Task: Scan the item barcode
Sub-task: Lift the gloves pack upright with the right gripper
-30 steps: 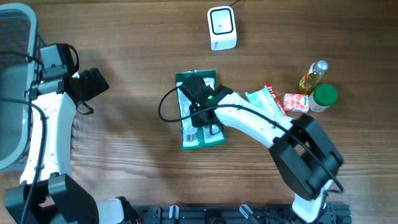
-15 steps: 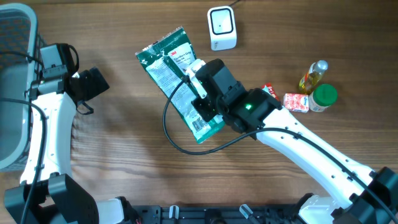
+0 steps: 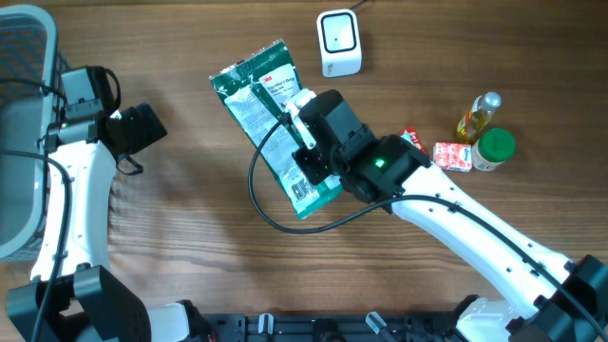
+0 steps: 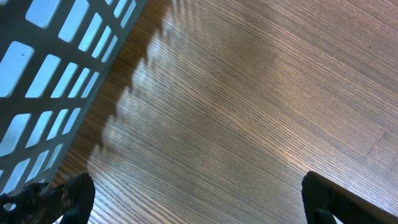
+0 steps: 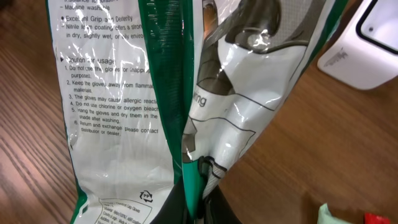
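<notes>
The left gripper reaches the glove packet and grabs its near long edge next, leaving the barcode and opposite edge free for handover and scanning.
A green and white glove packet hangs above the table, tilted toward the upper left, with its printed back facing up. A barcode shows near its lower end. My right gripper is shut on the packet's centre seam. In the right wrist view the packet fills the frame and the right gripper pinches the green fold at the bottom. The white scanner stands at the back, to the right of the packet's top; its corner shows beyond the packet. My left gripper stands open over bare wood at the far left.
A grey mesh basket sits at the left edge, close to the left arm. At the right stand a small oil bottle, a green-lidded jar, a red packet and a pale green pouch.
A second ago the packet lay flat on the table under my right gripper. It has been lifted and swung up toward the scanner, then held nearly still. The left arm has not moved.
</notes>
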Controlling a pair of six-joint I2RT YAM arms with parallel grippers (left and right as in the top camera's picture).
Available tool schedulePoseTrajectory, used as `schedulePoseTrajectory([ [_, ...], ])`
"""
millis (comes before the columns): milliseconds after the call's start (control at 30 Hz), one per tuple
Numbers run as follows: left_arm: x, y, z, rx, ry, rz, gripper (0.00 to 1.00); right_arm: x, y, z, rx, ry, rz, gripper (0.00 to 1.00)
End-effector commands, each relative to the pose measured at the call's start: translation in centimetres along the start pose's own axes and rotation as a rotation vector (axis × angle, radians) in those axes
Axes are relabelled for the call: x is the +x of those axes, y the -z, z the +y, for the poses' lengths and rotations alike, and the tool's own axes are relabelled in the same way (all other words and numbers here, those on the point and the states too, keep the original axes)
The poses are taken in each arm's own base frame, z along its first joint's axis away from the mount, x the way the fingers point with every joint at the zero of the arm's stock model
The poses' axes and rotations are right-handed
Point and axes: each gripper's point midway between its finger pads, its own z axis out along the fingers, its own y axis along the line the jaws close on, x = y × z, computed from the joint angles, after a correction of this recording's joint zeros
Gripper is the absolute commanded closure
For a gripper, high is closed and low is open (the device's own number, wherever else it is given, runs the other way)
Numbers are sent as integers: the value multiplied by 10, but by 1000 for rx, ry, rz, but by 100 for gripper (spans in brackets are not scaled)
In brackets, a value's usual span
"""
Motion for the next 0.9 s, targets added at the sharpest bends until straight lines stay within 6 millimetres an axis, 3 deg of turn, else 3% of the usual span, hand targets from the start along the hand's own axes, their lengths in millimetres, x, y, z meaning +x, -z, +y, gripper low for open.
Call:
schedulePoseTrajectory([
  [0, -5, 4, 1, 1, -6, -19, 0, 2, 2, -3, 13, -23, 12, 96],
  [533, -5, 4, 1, 1, -6, -19, 0, 14, 2, -16, 33, -71, 61, 96],
  [800, -5, 4, 1, 1, -6, -19, 0, 23, 3, -12, 6, -92, 101, 96],
  [867, -7, 5, -12, 77, 41, -16, 0, 28, 3, -9, -13, -95, 121, 96],
])
